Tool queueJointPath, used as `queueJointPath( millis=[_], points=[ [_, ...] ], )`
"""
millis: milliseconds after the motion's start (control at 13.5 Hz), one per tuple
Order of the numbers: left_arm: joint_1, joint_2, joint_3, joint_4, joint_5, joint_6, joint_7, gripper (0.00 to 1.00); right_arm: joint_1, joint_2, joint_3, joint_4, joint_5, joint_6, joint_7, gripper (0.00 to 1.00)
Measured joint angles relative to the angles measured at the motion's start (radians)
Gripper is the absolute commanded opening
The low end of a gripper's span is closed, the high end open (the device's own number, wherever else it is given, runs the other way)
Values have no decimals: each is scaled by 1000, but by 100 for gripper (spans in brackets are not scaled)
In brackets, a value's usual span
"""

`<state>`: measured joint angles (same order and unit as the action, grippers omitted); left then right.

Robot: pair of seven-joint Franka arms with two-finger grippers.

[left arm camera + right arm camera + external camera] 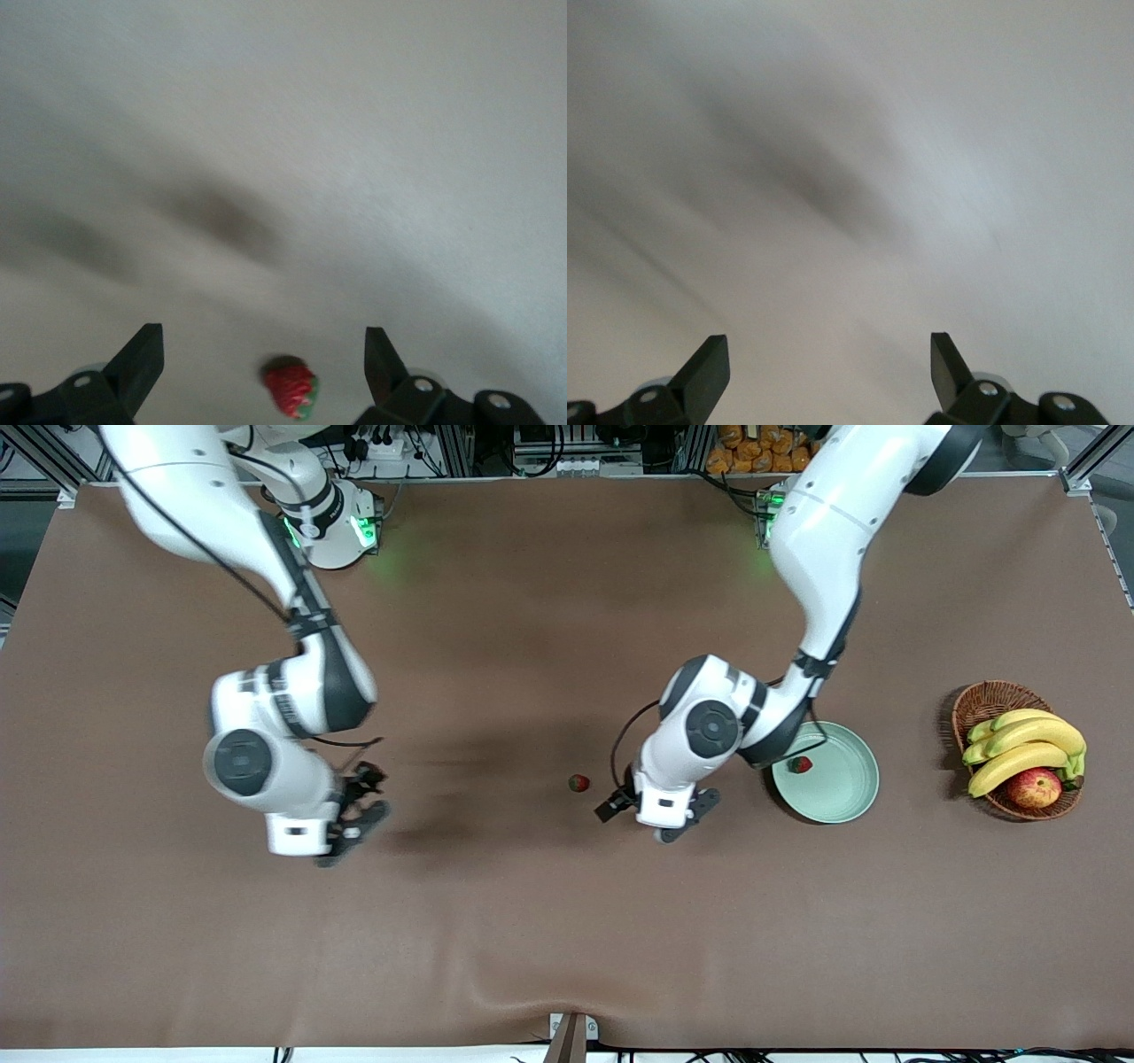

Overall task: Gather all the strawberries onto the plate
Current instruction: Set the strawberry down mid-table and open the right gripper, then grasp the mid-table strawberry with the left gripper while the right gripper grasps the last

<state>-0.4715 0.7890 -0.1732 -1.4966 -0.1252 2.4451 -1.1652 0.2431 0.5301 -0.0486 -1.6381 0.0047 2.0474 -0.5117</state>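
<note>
My left gripper picks up the strawberry by its plump red body [578,783] next, to put the strawberry into the pale mint-green plate [842,788].
One strawberry [578,782] lies on the brown tablecloth near the middle of the table. In the left wrist view this strawberry [290,387] shows low between the fingers, on the cloth and untouched. My left gripper [656,808] [263,345] hangs open between that berry and the plate. A second strawberry [800,764] rests inside the pale mint-green plate [842,788], partly under the left arm's elbow. My right gripper [361,804] [830,347] hangs open over bare cloth toward the right arm's end, with nothing between its fingers.
A brown wicker basket [983,700] with bananas [1028,744] and a red-yellow apple [1035,786] stands at the left arm's end of the table, beside the plate. The cloth bulges slightly at the table's front edge [567,1005].
</note>
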Motion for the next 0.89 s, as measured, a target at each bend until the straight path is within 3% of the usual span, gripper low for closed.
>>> queueJointPath(
  millis=[295, 591, 738, 886],
  points=[
    [-132, 84, 72, 80, 0, 40, -151, 100, -212, -35, -10, -113, 0, -7, 7, 100],
    [-206, 104, 102, 93, 3, 12, -200, 99, -369, -36, -15, -179, 0, -71, 61, 100],
    [-208, 107, 105, 93, 14, -2, -200, 93, -387, -36, -19, -211, 0, -95, 182, 100],
    [-208, 108, 109, 93, 21, -8, -200, 73, -390, -36, -21, -241, 0, -104, 302, 100]
  ],
)
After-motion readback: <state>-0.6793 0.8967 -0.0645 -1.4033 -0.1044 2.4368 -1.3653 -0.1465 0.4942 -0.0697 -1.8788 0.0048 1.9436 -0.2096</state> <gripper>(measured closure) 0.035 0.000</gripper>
